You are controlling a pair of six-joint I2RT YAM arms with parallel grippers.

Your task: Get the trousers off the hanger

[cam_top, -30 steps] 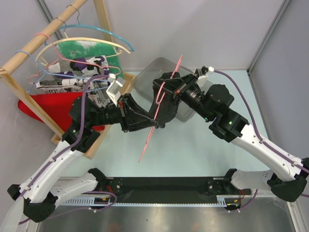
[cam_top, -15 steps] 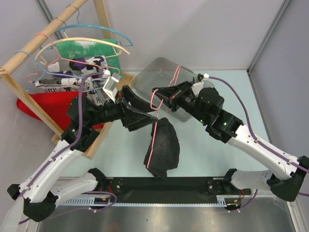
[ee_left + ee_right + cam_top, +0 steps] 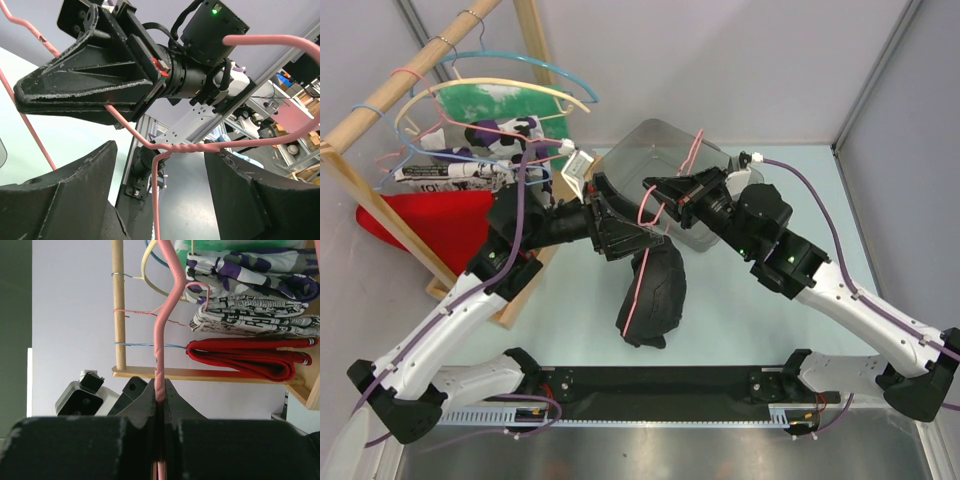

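Next, my left gripper takes hold of the pink wire hanger by its twisted neck (image 3: 649, 224), which frees my right gripper to remove the trousers (image 3: 658, 292).
The pink wire hanger (image 3: 697, 143) is held in the air at mid-table. My right gripper (image 3: 658, 192) is shut on its wire, which the right wrist view shows pinched between the jaws (image 3: 160, 387). The black trousers (image 3: 658, 292) hang in a bunch from the hanger's lower part, down near the table. My left gripper (image 3: 640, 237) is open, and the hanger's twisted neck (image 3: 200, 148) lies between its fingers (image 3: 60, 200). The trousers show only a little, at the edge of each wrist view.
A wooden rack (image 3: 535, 40) stands at the back left with a blue hanger (image 3: 520, 62), a cream hanger (image 3: 500, 86), patterned garments (image 3: 500, 135) and a red cloth (image 3: 420, 225). A clear plastic bin (image 3: 655, 150) sits behind the grippers.
The trousers have swung toward the front from below the grippers and now hang low from the hanger. My left gripper has moved right, up to the hanger's neck beside the right gripper.
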